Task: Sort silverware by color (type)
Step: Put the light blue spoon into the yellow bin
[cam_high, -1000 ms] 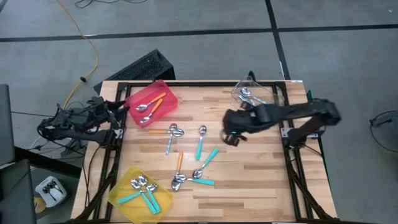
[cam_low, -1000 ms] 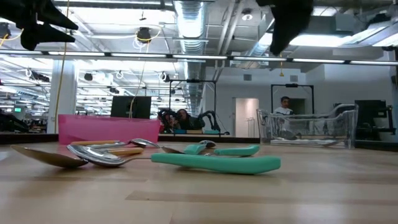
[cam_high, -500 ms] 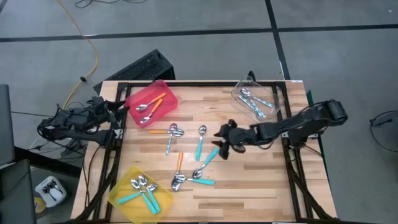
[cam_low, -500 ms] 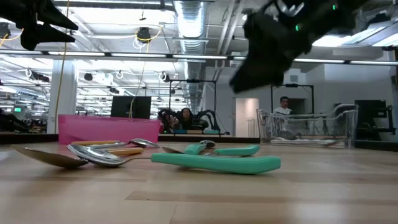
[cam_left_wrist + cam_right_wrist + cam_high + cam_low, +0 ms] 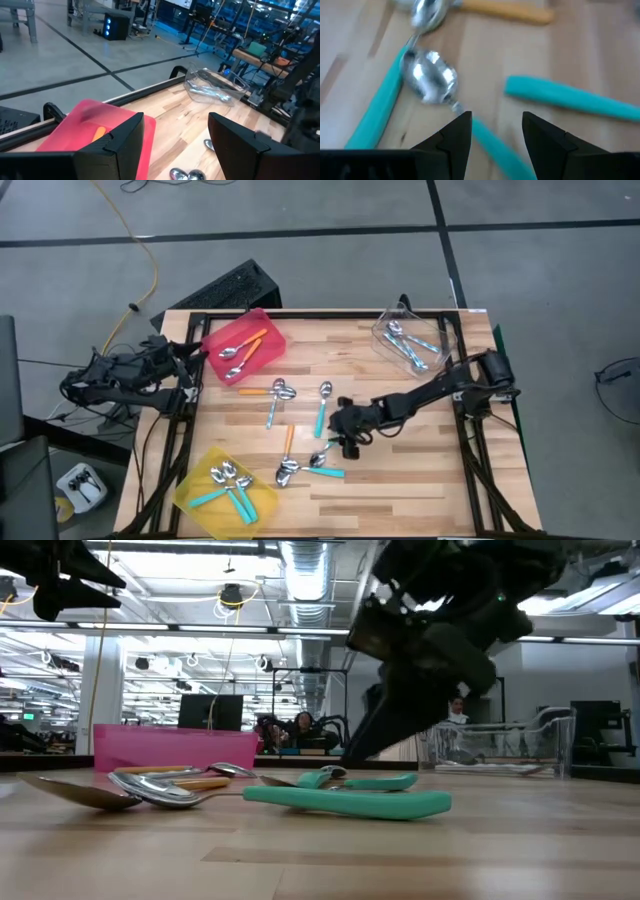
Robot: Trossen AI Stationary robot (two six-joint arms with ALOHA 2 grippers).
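My right gripper should go down first and then close on the handle, because its fingers are above the teal handle (image 5: 497,147) in the right wrist view, with the tabletop beneath.
Several spoons lie flat mid-table: a teal one (image 5: 322,412), orange ones (image 5: 255,390) (image 5: 289,440), a light blue one (image 5: 272,410) and two more teal ones (image 5: 326,471). My right gripper (image 5: 340,438) (image 5: 497,132) is open, low over a teal spoon (image 5: 432,82). Its fingers stand on either side of that spoon's handle (image 5: 490,140); I see no touch. In the low view it (image 5: 385,735) hangs just above the teal handles (image 5: 350,802). My left gripper (image 5: 190,365) (image 5: 175,145) is open and waits off the table's left edge.
A red bin (image 5: 243,345) with orange spoons stands at the far left. The near-left corner has a yellow bin (image 5: 225,490) with teal spoons, and the far right a clear bin (image 5: 415,340) with light blue ones. The near right of the table (image 5: 420,480) shows bare wood.
My right gripper has swung from beside the clear bin toward the table's left and near edge. It has come down to just above the teal spoons in the middle. The spoons have not moved.
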